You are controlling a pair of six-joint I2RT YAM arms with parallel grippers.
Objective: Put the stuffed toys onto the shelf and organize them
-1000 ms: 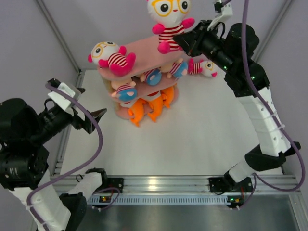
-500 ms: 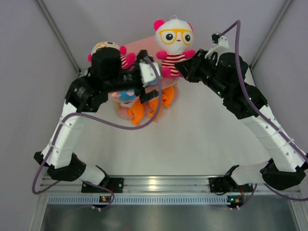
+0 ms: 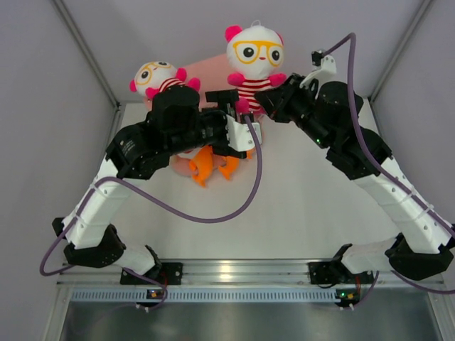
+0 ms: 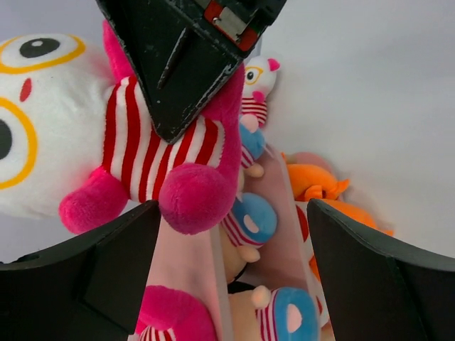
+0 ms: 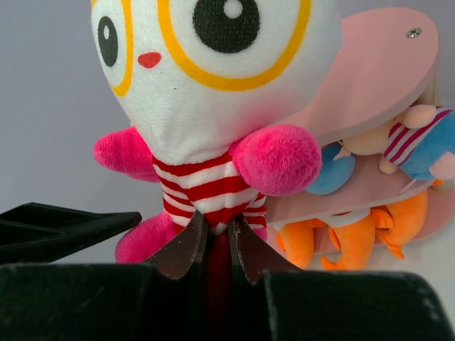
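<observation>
My left gripper's fingers are wide apart below its pink feet (image 4: 195,195), so the goggled doll (image 4: 168,150) would stay with my right gripper if I pulled my left gripper sideways now.
My right gripper (image 3: 264,99) is shut on the lower striped body of a white-headed, yellow-goggled doll (image 3: 254,51) and holds it upright over the right end of the pink shelf (image 3: 210,71). The right wrist view shows the fingers (image 5: 186,249) pinching the doll (image 5: 213,64) between its legs. My left gripper (image 3: 238,110) is open and empty just below that doll's pink feet (image 4: 195,195), jaws wide apart. A second goggled doll (image 3: 158,77) lies on the top board. Peach dolls in blue pants (image 4: 252,220) fill the middle tier. Orange fish (image 3: 206,163) sit on the bottom tier.
A third small goggled doll (image 4: 256,79) lies on the white table to the right of the shelf. My right gripper's black body (image 4: 185,64) sits close beside my left gripper, just to its right. Metal frame posts (image 3: 85,50) and grey walls enclose the table.
My left arm swung from the left side to the shelf and now sits under the held doll. My right gripper lowered the doll a little toward the top board.
</observation>
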